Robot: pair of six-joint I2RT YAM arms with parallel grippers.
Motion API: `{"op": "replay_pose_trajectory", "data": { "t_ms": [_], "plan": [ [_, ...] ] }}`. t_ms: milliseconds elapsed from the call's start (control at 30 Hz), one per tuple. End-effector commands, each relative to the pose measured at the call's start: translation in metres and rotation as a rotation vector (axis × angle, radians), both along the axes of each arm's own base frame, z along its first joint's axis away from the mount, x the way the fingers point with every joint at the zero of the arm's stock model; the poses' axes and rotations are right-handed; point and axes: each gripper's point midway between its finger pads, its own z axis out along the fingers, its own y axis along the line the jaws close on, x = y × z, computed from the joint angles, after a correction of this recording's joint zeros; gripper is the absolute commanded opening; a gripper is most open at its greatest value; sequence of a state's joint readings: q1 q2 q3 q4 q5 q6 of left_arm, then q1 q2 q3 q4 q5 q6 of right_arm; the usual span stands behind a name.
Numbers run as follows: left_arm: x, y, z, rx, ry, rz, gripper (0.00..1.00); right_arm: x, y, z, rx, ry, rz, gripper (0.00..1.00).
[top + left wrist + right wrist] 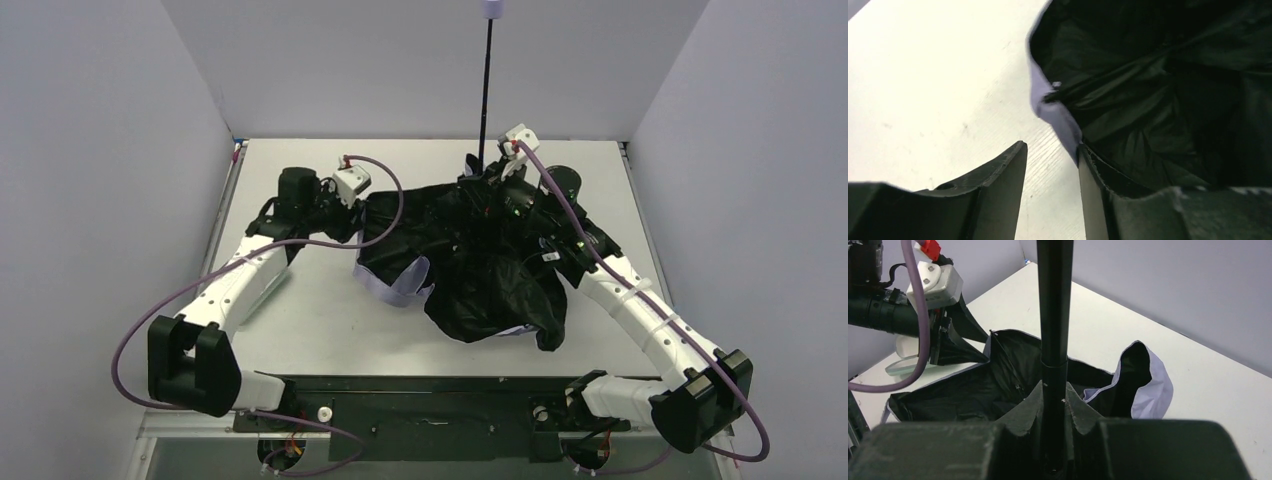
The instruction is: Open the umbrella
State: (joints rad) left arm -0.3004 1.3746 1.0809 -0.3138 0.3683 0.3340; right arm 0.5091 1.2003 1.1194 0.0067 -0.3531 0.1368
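Note:
My left gripper grips one of the umbrella's thin ribs inside the canopy (361,220) next and leaves the shaft (487,90) to my right gripper, to open the umbrella.
The umbrella lies half spread on the white table (330,320), its black lining (490,280) facing up and a lavender rim (400,292) curling at the near left. Its thin black shaft (487,90) rises away to the small lavender handle (492,8). My right gripper (488,185) is shut on the shaft (1054,315) just above the canopy, both fingers (1078,412) pressed against it. My left gripper (352,213) stands open at the canopy's left edge. Bare table shows between its jaws, and the lavender hem (1058,115) touches the right fingertip (1085,160).
Grey walls (100,150) close the table in on the left, back and right. Purple cables (390,190) loop over both arms. A pale translucent object (900,362) lies on the table under the left arm.

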Motion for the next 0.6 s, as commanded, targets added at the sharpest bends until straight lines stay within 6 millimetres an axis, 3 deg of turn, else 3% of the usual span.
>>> {"op": "replay_pose_trajectory", "data": {
  "t_ms": [0,100,167,300,433,567],
  "plan": [
    [0.007,0.016,0.048,-0.016,-0.169,0.000,0.45,0.002,-0.007,0.045,0.070,-0.145,-0.041,0.00],
    [-0.007,-0.016,0.104,-0.171,-0.253,-0.129,0.65,0.005,-0.006,0.040,0.041,-0.150,-0.065,0.00],
    [-0.015,-0.038,0.141,-0.239,-0.313,-0.190,0.69,0.005,-0.006,0.038,0.028,-0.154,-0.079,0.00],
    [-0.048,-0.098,0.185,-0.300,-0.387,-0.361,0.67,0.005,-0.005,0.037,0.028,-0.159,-0.101,0.00],
    [-0.072,-0.139,0.189,-0.357,-0.372,-0.492,0.49,0.003,0.000,0.041,0.046,-0.164,-0.097,0.00],
    [-0.082,-0.168,0.173,-0.358,-0.304,-0.561,0.33,0.002,0.004,0.043,0.053,-0.168,-0.098,0.00]
  ]
}}
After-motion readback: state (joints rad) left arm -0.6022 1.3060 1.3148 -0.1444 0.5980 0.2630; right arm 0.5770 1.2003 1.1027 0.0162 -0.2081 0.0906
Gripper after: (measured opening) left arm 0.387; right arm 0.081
